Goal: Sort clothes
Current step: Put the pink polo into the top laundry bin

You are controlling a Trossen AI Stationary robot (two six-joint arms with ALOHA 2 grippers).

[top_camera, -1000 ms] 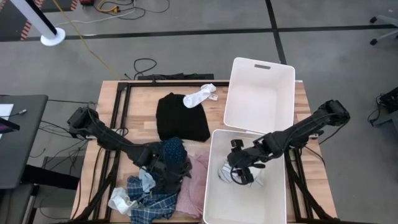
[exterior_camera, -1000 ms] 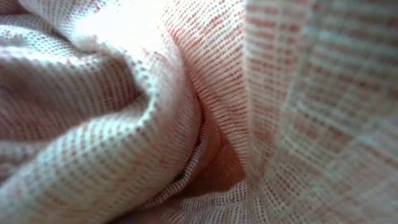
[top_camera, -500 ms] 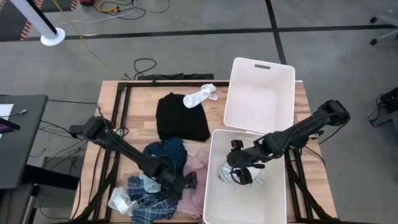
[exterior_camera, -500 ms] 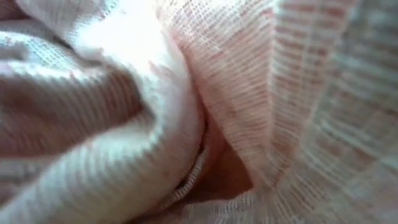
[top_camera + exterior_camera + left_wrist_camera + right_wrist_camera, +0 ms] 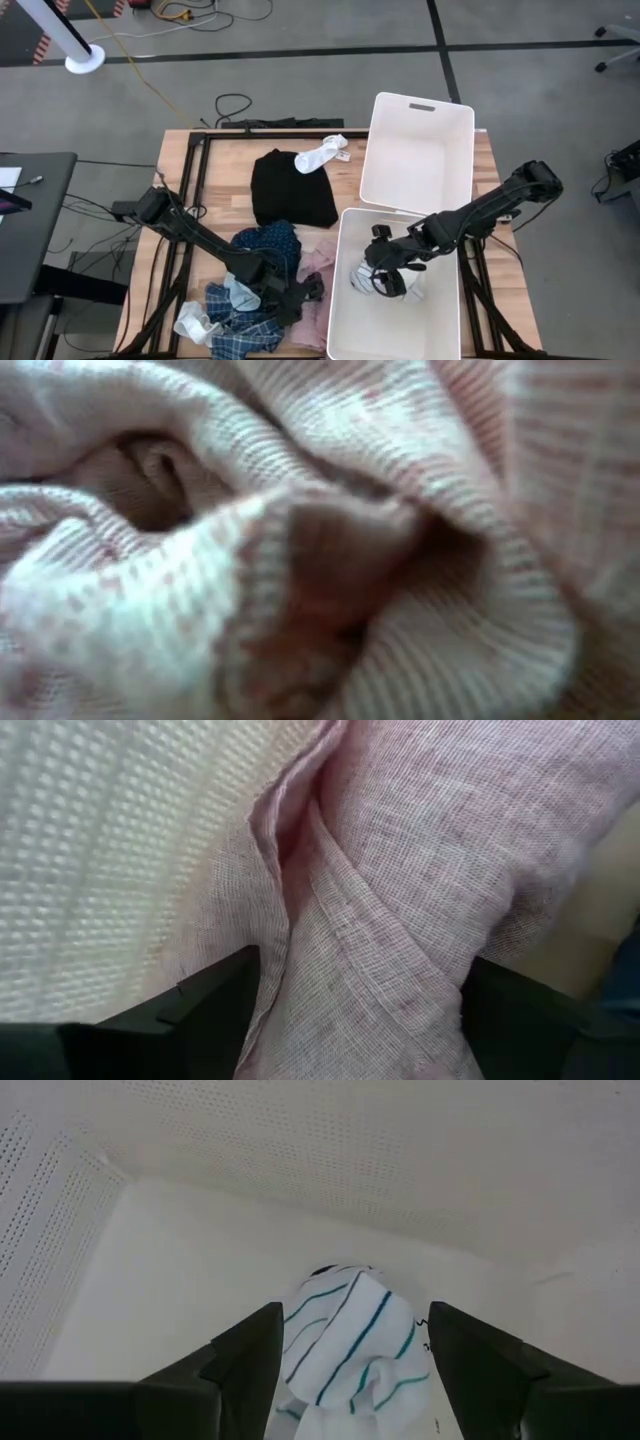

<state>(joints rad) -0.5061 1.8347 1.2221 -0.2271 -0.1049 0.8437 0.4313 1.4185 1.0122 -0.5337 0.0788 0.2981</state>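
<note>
Next, my left gripper grabs the pink piece by its raised fold to sort the pink piece into a bin.
My left gripper (image 5: 312, 290) (image 5: 360, 1010) is open and down in the pink piece (image 5: 320, 262) (image 5: 400, 870), which lies crumpled on the table against the near bin's wall (image 5: 336, 310) and fills the low view (image 5: 320, 540). My right gripper (image 5: 385, 272) (image 5: 355, 1342) is open inside the near bin, just above a white sock with teal stripes (image 5: 345, 1315) (image 5: 362, 283) that lies bunched on the bin's floor. A navy dotted piece (image 5: 270, 243), a blue plaid shirt (image 5: 245, 335), a black shirt (image 5: 290, 190) and a white sock (image 5: 322, 153) lie on the table. My left gripper has its open fingers (image 5: 210, 1005) set on either side of a raised fold of the pink piece (image 5: 340, 950). The cloth lies against both fingers and rests on the table. The fingers come from the table's left, slanting down.
A second white bin (image 5: 415, 150) stands at the far right, touching the near bin. A pale crumpled piece (image 5: 195, 322) lies at the near left edge of the pile. The black shirt lies flat in the middle of the table.
My left gripper has gone from the navy dotted piece toward the table's near right, onto the pink piece beside the near bin. The pink piece has bunched up toward the bin wall.
</note>
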